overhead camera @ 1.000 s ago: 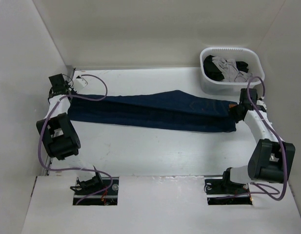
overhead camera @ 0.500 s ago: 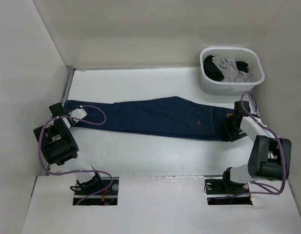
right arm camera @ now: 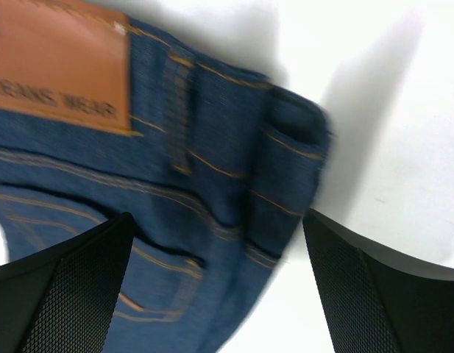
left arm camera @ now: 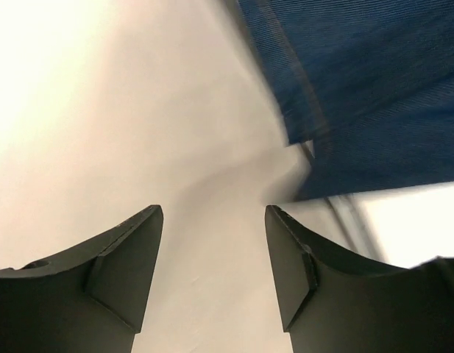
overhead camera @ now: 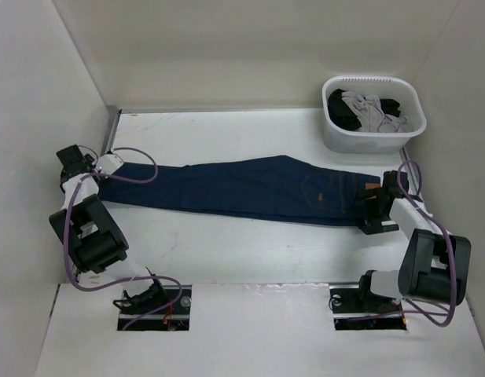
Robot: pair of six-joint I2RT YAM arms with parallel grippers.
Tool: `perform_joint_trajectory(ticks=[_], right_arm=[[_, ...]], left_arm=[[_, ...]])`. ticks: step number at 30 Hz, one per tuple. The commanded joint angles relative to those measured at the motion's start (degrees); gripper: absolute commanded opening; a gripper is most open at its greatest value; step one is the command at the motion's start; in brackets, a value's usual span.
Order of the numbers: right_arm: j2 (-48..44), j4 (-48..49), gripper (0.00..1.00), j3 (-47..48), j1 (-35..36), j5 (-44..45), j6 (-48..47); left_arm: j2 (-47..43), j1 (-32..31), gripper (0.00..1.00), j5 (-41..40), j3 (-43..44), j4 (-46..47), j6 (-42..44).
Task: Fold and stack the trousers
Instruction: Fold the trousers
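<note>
The waist has to be folded over the legs, so my right gripper will next take the trousers (overhead camera: 250, 188) at the waistband's edge by the tan patch.
The trousers (overhead camera: 250, 188) lie flat and stretched out across the table, leg ends to the left and waist to the right. My left gripper (overhead camera: 91, 169) hangs just off the leg ends. In the left wrist view it (left arm camera: 213, 213) is open over bare table, with the trousers' hem (left arm camera: 359, 88) at the upper right. My right gripper (overhead camera: 373, 206) is at the waist end. In the right wrist view it (right arm camera: 215, 220) stands wide open above the waistband (right arm camera: 234, 147), beside the tan leather patch (right arm camera: 61, 66). Neither gripper holds anything.
A white basket (overhead camera: 330, 133) with grey and black garments (overhead camera: 368, 110) stands at the back right, just behind the right arm. White walls close the table on the left, back and right. A metal strip (overhead camera: 110, 129) runs along the left edge.
Both grippers have opened and let go of the trousers, which came toward the near side and now lie flat. The left gripper has pulled back to the left of the leg ends.
</note>
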Motion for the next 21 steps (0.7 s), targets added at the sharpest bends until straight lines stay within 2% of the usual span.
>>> perform_joint_trajectory(ticks=[1, 2, 4, 6, 9, 12, 15, 17, 21], right_arm=[[6.7, 6.0, 1.0, -0.9, -1.2, 1.1, 1.7], [8.0, 7.1, 1.0, -0.5, -1.7, 1.1, 1.7], [9.9, 8.3, 0.94, -0.1, -2.5, 0.9, 2.2], [10.5, 9.0, 0.79, -0.1, -2.8, 0.4, 2.8], [10.6, 9.4, 0.55, -0.2, -3.7, 0.7, 2.3], [10.7, 9.2, 0.23, 0.1, -5.5, 1.4, 0.8], [10.4, 7.5, 0.06, 2.7, -7.7, 3.9, -3.6], [11.3, 5.5, 0.0, 5.2, -8.9, 5.1, -7.2], [12.6, 4.1, 0.0, 8.4, -7.6, 6.2, -11.1]], left_arm=[[-4.0, 1.0, 0.56, 5.6, 7.6, -14.8, -1.9], [-3.9, 1.2, 0.56, 6.8, 9.8, -20.1, -2.3], [-3.4, 1.7, 0.55, 8.9, 14.0, -30.3, -2.2], [-2.8, 2.7, 0.55, 10.3, 17.0, -36.3, -2.2], [-1.2, 3.4, 0.57, 11.3, 18.0, -33.1, -5.4], [3.1, 1.6, 0.57, 10.9, 17.2, -25.5, -10.4], [10.0, -2.0, 0.54, 9.7, 20.2, -23.2, -16.3], [13.3, -3.4, 0.51, 9.6, 22.5, -23.6, -19.1], [15.8, -6.4, 0.51, 12.9, 25.1, -24.5, -22.9]])
